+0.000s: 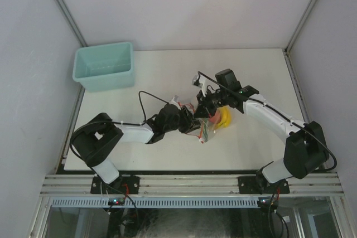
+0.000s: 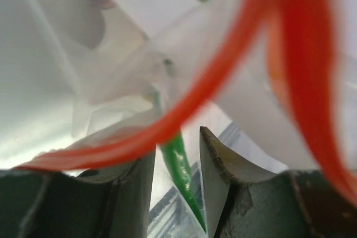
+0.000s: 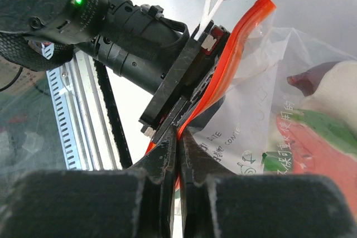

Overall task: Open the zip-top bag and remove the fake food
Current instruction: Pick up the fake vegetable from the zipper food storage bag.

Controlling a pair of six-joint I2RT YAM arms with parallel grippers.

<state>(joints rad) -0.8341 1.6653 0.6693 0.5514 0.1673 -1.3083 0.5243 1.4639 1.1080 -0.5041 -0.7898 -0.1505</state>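
Observation:
The thin green piece (image 2: 181,165) needs to be pulled out lengthwise. My left gripper next needs to grab it across its width near the bag's opening.
The zip-top bag (image 1: 207,128) lies mid-table between both arms, clear and crinkly, with a yellow banana (image 1: 225,118) of the fake food at its right side. My right gripper (image 3: 179,132) is shut on the bag's red-orange zip strip (image 3: 240,37). Through the plastic (image 3: 251,115) show a red piece (image 3: 318,151), a green piece (image 3: 326,125) and a whitish piece (image 3: 341,88). My left gripper (image 2: 177,146) is pushed in at the bag's mouth, its jaws apart. A thin green piece (image 2: 181,165) runs between them, and the strip (image 2: 223,76) loops across just in front.
A teal bin (image 1: 104,65) stands at the back left of the white table (image 1: 167,65). Grey walls close in the back and both sides. A metal rail (image 1: 189,182) runs along the near edge by the arm bases.

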